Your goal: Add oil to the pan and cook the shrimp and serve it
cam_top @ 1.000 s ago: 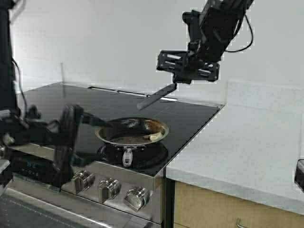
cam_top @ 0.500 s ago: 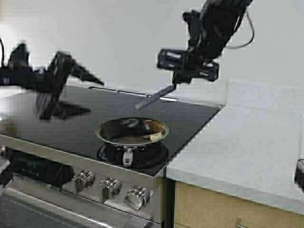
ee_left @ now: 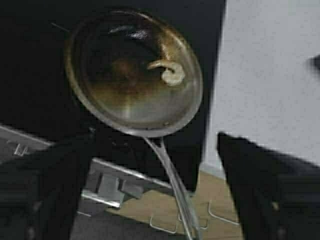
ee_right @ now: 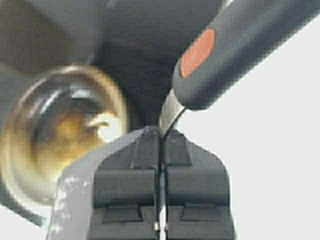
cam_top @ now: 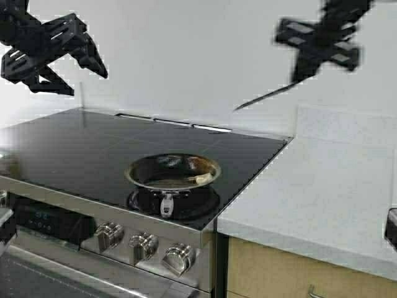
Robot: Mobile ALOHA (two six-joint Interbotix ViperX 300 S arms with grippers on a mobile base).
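Note:
I should grab the pan by its thin metal handle with my left gripper next, because the round body (cam_top: 172, 172) is too wide for the fingers.
The steel pan (cam_top: 173, 171) sits on the front burner of the black cooktop, its long handle (cam_top: 166, 205) pointing toward me. One pale curled shrimp (cam_top: 203, 179) lies at the pan's right inner edge; it also shows as the shrimp (ee_left: 172, 74) from the left wrist and the shrimp (ee_right: 107, 125) from the right. My left gripper (cam_top: 84, 77) hangs high at the far left, open and empty, well above the pan (ee_left: 132, 70). My right gripper (cam_top: 302, 73) is high at the upper right, shut on the thin metal neck of a grey spatula (ee_right: 240, 45). The oil is out of view.
Three steel knobs (cam_top: 142, 245) line the stove front below the pan. A white countertop (cam_top: 322, 186) runs to the right of the cooktop (cam_top: 74, 149), with wooden cabinet fronts (cam_top: 279, 273) beneath. A pale wall stands behind.
My left gripper has risen from beside the pan's handle to high at the upper left. My right gripper has carried the spatula up and to the right, away from the pan.

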